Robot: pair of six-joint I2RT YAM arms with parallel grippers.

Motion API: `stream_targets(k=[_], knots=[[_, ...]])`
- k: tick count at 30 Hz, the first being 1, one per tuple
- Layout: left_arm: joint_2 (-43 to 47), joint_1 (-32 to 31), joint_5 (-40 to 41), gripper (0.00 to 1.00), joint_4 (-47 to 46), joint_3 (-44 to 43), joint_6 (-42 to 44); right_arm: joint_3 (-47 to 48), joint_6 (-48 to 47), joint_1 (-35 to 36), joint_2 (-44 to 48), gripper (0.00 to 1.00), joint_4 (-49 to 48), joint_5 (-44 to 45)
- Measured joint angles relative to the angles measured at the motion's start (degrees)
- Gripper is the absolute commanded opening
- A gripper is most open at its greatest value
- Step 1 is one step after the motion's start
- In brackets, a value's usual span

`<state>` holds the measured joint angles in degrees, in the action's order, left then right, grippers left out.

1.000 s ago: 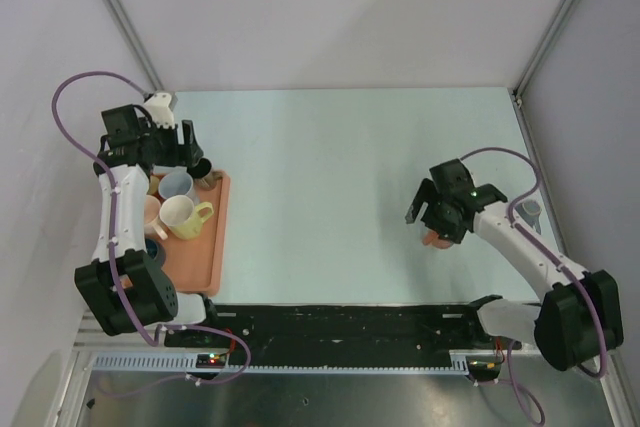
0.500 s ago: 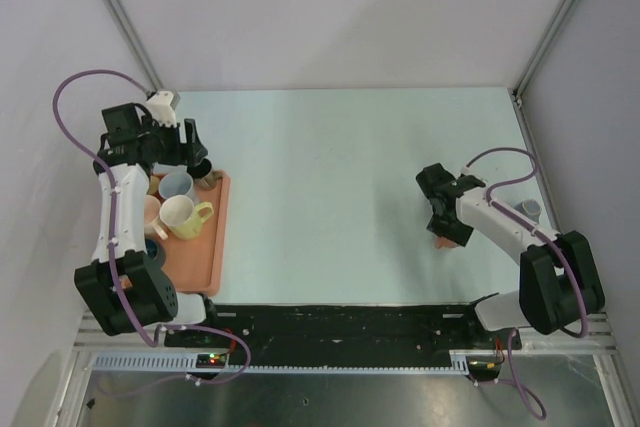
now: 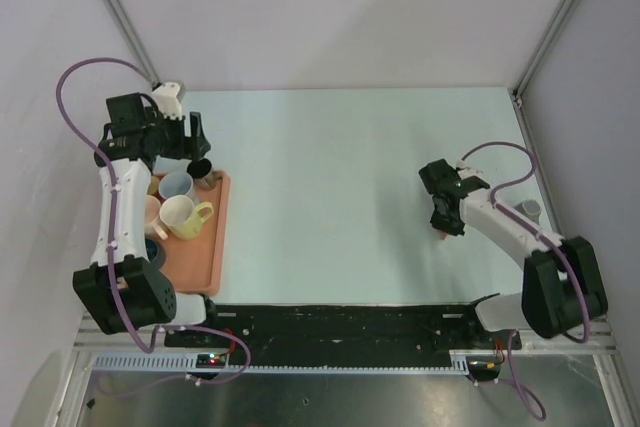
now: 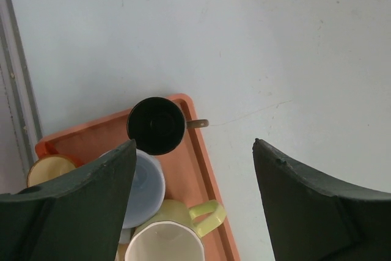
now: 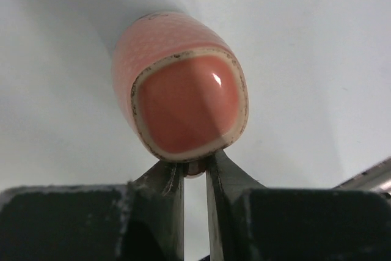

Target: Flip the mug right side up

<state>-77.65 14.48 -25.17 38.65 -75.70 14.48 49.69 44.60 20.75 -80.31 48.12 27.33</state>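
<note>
The mug's coral end has to stay free to stand upright, so the robot's left gripper should next grab the mug's pink side, away from that end.
The mug (image 5: 183,99) is pink with a fine dotted pattern and stands upside down on the pale table. Its coral end with a cream rim faces the right wrist camera. My right gripper (image 5: 194,166) is shut on a small part at the mug's lower edge, seemingly the handle. From above, the right gripper (image 3: 444,225) covers nearly all of the mug (image 3: 441,238), leaving only a pink sliver. My left gripper (image 4: 194,145) hangs open above the far end of the tray, holding nothing, and it shows from above too, the left gripper (image 3: 195,142).
An orange tray (image 3: 214,237) at the left holds a black mug (image 4: 156,125), a light blue mug (image 4: 145,183), a yellow mug (image 4: 174,233) and others. A small grey object (image 3: 530,210) sits by the right wall. Metal frame posts stand at the table's far corners.
My right gripper has gone from wide open to shut on the mug, its wrist turning over it. The left gripper has shifted slightly toward the back.
</note>
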Motion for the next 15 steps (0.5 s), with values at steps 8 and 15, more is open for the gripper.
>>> stream_targets(k=[8, 15], knots=[[0.1, -6.9, -5.1, 0.98, 8.2, -11.2, -2.0, 0.4, -2.8, 7.5, 20.0, 0.0, -16.5, -20.7], [4.0, -20.7, -16.7, 0.98, 11.4, -20.5, -7.6, 7.0, 1.7, 16.0, 20.3, 0.0, -44.0, -35.3]])
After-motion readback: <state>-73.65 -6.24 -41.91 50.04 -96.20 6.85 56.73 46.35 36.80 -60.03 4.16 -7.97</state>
